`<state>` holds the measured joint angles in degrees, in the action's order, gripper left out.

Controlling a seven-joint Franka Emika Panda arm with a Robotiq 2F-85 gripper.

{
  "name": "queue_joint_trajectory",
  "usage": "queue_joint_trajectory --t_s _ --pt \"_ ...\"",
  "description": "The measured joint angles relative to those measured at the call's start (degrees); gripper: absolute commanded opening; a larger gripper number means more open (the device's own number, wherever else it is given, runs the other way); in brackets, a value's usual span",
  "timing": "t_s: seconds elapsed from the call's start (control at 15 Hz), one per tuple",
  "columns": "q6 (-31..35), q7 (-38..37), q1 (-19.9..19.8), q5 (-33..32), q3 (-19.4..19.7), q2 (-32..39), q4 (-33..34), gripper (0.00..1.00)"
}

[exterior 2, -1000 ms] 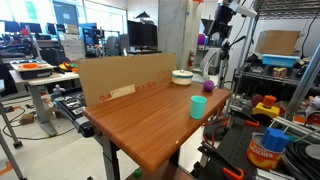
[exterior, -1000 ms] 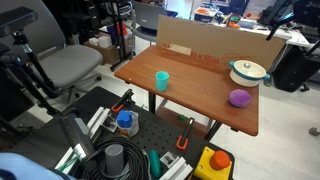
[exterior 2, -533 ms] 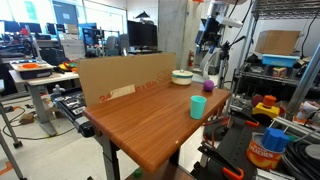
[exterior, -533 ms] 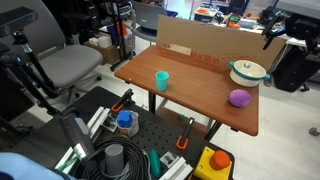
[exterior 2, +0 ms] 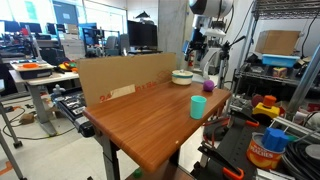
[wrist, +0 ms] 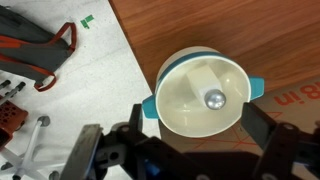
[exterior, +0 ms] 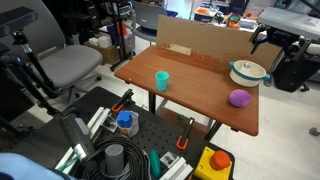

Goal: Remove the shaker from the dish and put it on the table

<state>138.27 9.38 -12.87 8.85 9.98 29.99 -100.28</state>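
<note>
My gripper grips the shaker's shiny metal top from above next, leaving its base free to stand on the tabletop.
The shaker (wrist: 205,82) is a whitish cylinder with a shiny metal top, inside the dish (wrist: 172,105), a white dish with a teal rim. The dish sits at a far corner of the wooden table (exterior: 200,85) in both exterior views (exterior: 247,72) (exterior 2: 182,76). My gripper (wrist: 190,150) is open and empty. It hangs above the dish, with one finger on either side of it in the wrist view. It also shows in both exterior views (exterior: 260,43) (exterior 2: 197,48).
A teal cup (exterior: 162,80) (exterior 2: 198,105) and a purple lump (exterior: 240,98) (exterior 2: 208,87) stand on the table. A cardboard sheet (exterior: 200,45) runs along the back edge. A black tool cart (exterior: 130,140) stands in front. A red-handled tool (wrist: 40,50) is on the cart.
My gripper has come down and moved in over the dish, from higher up and off to the side. The objects on the table have not moved.
</note>
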Motion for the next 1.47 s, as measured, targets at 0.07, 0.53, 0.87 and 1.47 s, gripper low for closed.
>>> queue_joint_trajectory --t_s 0.07,0.53,0.87,1.47 --pt "-0.1 -0.4 0.0 -0.1 -0.2 1.4 1.5 1.0" --pt "-4.9 -2.3 0.0 -0.4 -1.8 9.3 10.3 1.0" --pt "-8.1 -2.6 0.1 -1.2 -2.5 12.9 14.2 0.72" --pt "-12.4 -3.2 0.1 -5.4 -2.7 17.4 20.8 0.08"
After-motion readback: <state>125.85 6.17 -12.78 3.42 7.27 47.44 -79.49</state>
